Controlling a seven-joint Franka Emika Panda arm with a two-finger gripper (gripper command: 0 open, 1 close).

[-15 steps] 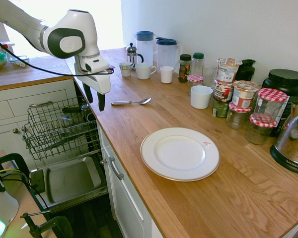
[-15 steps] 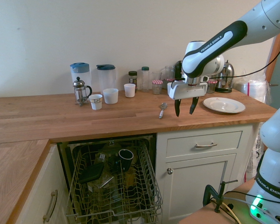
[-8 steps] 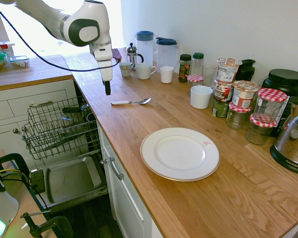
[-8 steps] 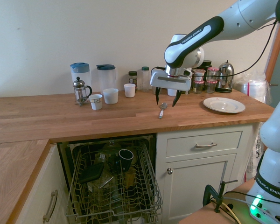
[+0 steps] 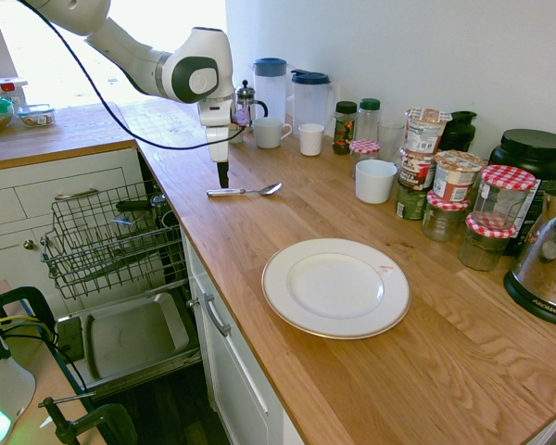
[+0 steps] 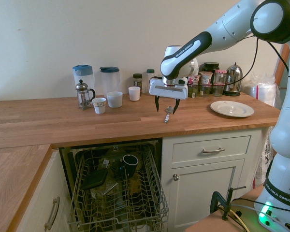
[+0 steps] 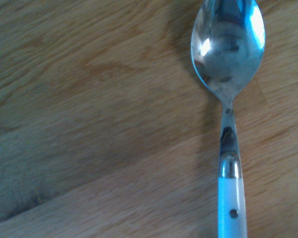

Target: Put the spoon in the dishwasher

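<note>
The spoon is next for my gripper to grab by its slim handle point(image 6: 167, 117), because two straight sides face the fingers there and the spoon's bowl point(image 6: 169, 109) is round and sloping.
The spoon point(image 5: 247, 191) lies flat on the wooden counter, its shiny bowl toward the jars and its pale handle toward the counter's front edge. In the wrist view the spoon point(image 7: 227, 54) fills the right side, bowl up. My gripper point(image 6: 166, 107) hangs open just over the spoon point(image 6: 167, 114), one finger on either side of it and nothing held. From the first exterior view the gripper point(image 5: 222, 175) is seen edge-on above the handle. The dishwasher point(image 5: 128, 336) stands open below the counter, its wire rack point(image 6: 118, 191) pulled out with a mug and dark dishes in it.
A white plate point(image 5: 335, 286) sits further along the counter. At the back stand a French press point(image 5: 246, 101), two jugs point(image 5: 310, 97), cups point(image 5: 268, 133), a white mug point(image 5: 375, 181), several jars point(image 5: 454, 185) and a kettle point(image 5: 549, 264). White drawers point(image 6: 208, 150) adjoin the dishwasher.
The arm swung from the counter's front edge by the dishwasher inward to the spoon. The gripper turned and came down over the spoon, staying open.
</note>
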